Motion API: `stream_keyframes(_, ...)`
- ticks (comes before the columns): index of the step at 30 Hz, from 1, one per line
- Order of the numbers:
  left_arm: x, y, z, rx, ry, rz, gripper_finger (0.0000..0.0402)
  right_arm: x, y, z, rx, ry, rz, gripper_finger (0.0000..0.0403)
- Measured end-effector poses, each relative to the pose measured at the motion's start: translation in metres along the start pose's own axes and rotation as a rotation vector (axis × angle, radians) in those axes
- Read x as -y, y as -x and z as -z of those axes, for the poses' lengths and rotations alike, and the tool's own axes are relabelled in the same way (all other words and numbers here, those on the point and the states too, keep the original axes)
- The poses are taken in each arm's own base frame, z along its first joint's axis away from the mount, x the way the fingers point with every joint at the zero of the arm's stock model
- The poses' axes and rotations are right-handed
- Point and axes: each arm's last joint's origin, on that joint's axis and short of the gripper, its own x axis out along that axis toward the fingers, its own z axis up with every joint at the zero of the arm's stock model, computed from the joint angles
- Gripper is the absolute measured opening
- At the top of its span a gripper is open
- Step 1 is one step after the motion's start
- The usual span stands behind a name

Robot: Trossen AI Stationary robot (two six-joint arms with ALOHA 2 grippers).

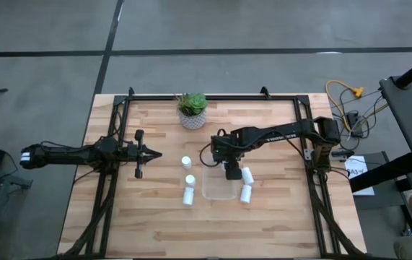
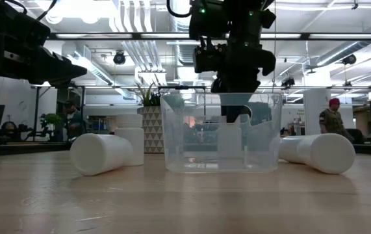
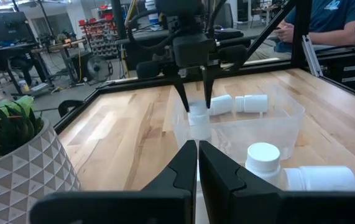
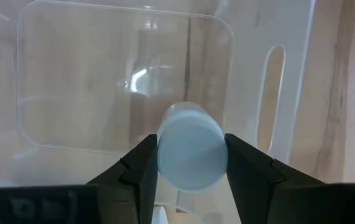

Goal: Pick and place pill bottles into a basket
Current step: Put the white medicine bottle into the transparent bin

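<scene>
The white pill bottle (image 4: 191, 149) stands inside the clear basket's rim, over the basket's bottom, so it is time for my right gripper to open.
My right gripper (image 1: 231, 170) points down into the clear basket (image 1: 218, 188) and is shut on a white pill bottle (image 4: 193, 155). That bottle also shows in the left wrist view (image 3: 198, 118) and the low view (image 2: 230, 140). Three bottles stand or lie left of the basket, one upright (image 1: 186, 162), one below it (image 1: 190, 179) and one lying (image 1: 188, 195). Two lie to the right of the basket (image 1: 247, 175) (image 1: 246, 193). My left gripper (image 1: 151, 154) is shut and empty, left of the bottles. My right gripper pinches the bottle's capped top end (image 4: 193, 134) between its two fingers (image 4: 141, 165), one on each side. The fingers come from above, pointing down. The bottle stands upright inside the basket (image 2: 221, 133); whether its base rests on the basket's floor I cannot tell.
A whitish patterned pot with a green plant (image 1: 193, 112) stands at the table's far edge, behind the bottles. Black frame rails (image 1: 112, 144) run along the table's left and right sides. A person (image 3: 326, 18) sits beyond the table's right side.
</scene>
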Motion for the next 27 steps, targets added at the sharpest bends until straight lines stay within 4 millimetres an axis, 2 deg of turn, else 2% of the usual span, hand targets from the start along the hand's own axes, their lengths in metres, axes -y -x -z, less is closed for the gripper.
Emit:
stream_keyframes(12, 0.000, 0.000, 0.000, -0.001, 0.000, 0.000, 0.0000, 0.000, -0.001, 0.000, -0.011, 0.000, 0.000, 0.0224)
stream_keyframes(20, 0.000, 0.000, 0.000, -0.003, 0.001, 0.001, 0.0000, 0.000, 0.003, 0.001, -0.021, -0.008, -0.001, 0.0223)
stream_keyframes(27, 0.000, 0.000, 0.000, -0.001, 0.001, 0.000, 0.0000, -0.001, 0.029, -0.007, 0.029, -0.020, 0.001, 0.0223)
